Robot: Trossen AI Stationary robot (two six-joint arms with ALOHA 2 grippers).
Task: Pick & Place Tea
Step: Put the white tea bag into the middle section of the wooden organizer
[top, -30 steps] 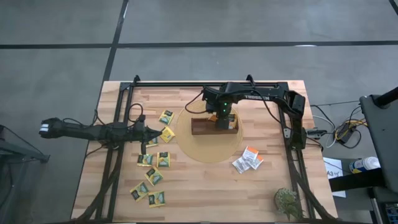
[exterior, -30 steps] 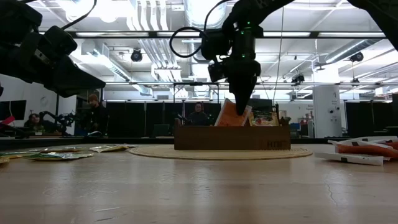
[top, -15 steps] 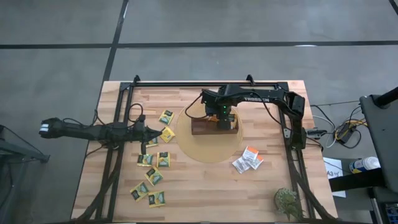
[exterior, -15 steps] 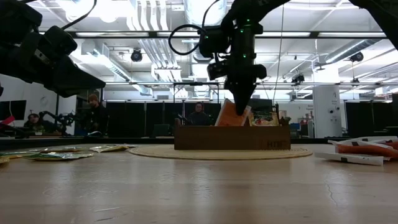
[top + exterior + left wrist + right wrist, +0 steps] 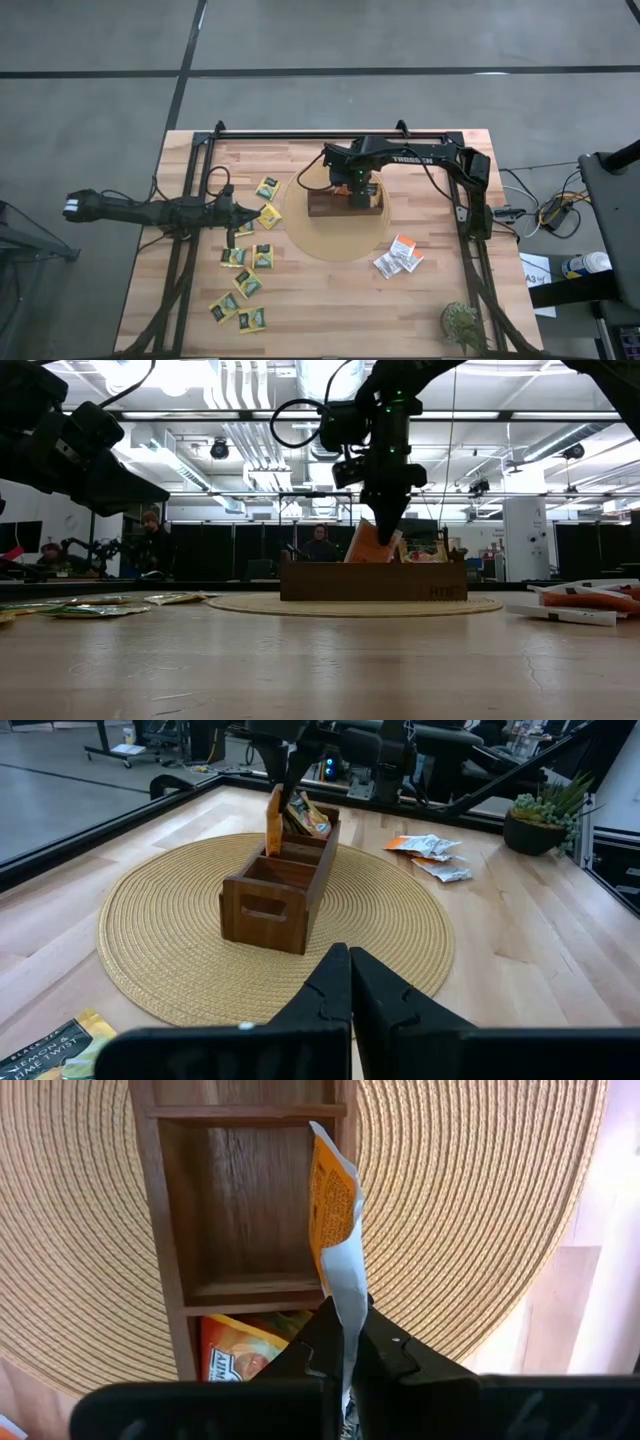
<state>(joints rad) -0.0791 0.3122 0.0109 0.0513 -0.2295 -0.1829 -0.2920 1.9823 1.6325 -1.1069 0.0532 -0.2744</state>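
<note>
The robot's right gripper should open now, because the orange packet's lower edge (image 5: 317, 1210) is inside the sides of the middle compartment and the packet would rest there.
My right gripper (image 5: 383, 532) points down over the brown wooden tray (image 5: 325, 207), shut on an orange tea packet (image 5: 333, 1200). The tray stands on a round woven mat (image 5: 335, 242). One end compartment holds another orange packet (image 5: 243, 1352); the middle compartment (image 5: 245, 1210) shows bare wood. Several yellow-green tea packets (image 5: 250, 258) lie flat on the table's left half, and white-and-orange ones (image 5: 400, 255) on the right. My left gripper (image 5: 349, 970) waits shut at the left, level above the table, pointing at the tray. My right gripper pinches the packet's upper white end (image 5: 349, 1302) between its two fingers, from above, pointing down. The packet juts out sideways from the fingers toward the tray's left end, tilted, its orange lower end (image 5: 271, 842) down at the tray's side wall by the middle compartment. Whether that end touches the tray, I cannot tell.
Black frame rails (image 5: 190, 250) run along the table's left, right and far sides. A small potted plant (image 5: 462, 322) stands at the near right corner. Bare wood lies between the mat and the near edge.
My right gripper has rolled a little about its downward line above the tray, staying over the same spot. The orange packet has turned with it and stays hanging into the tray.
</note>
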